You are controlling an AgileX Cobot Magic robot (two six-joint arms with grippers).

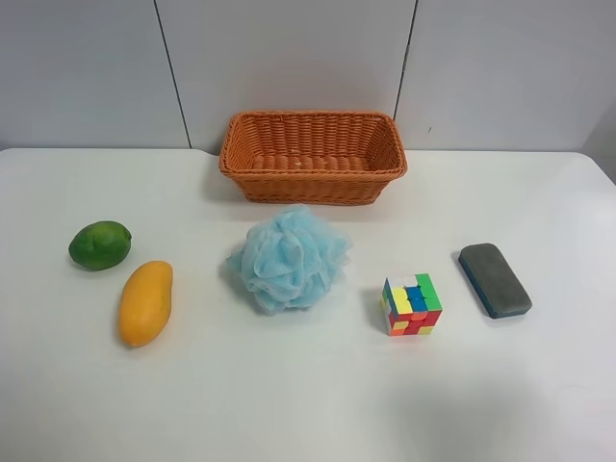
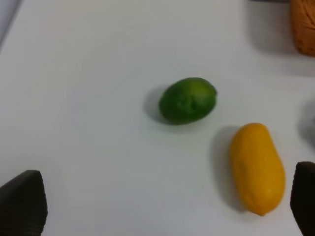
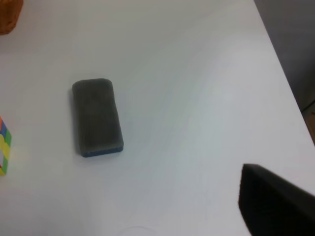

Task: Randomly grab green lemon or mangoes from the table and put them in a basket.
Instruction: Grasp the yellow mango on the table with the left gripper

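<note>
A mango needs to go in the wicker basket (image 1: 313,123). My left gripper will next grab the yellow-orange mango by its rounded middle (image 1: 146,302).
The green lemon (image 1: 100,244) lies on the white table (image 1: 289,404) at the exterior high view's left, with the yellow-orange mango (image 1: 145,302) just beside it, nearer the front. The wicker basket (image 1: 313,123) stands empty at the back middle. No arm shows in the exterior high view. In the left wrist view my left gripper (image 2: 163,196) is open and empty, its fingertips (image 2: 22,199) wide apart, short of the lemon (image 2: 188,100) and the mango (image 2: 257,168). In the right wrist view only one finger (image 3: 275,206) of my right gripper shows, at the frame's edge, holding nothing.
A light-blue bath pouf (image 1: 289,258) sits mid-table in front of the basket. A colour cube (image 1: 411,304) and a dark board eraser (image 1: 494,279) lie toward the exterior high view's right. The eraser (image 3: 96,117) also shows in the right wrist view, well away from the table's edge.
</note>
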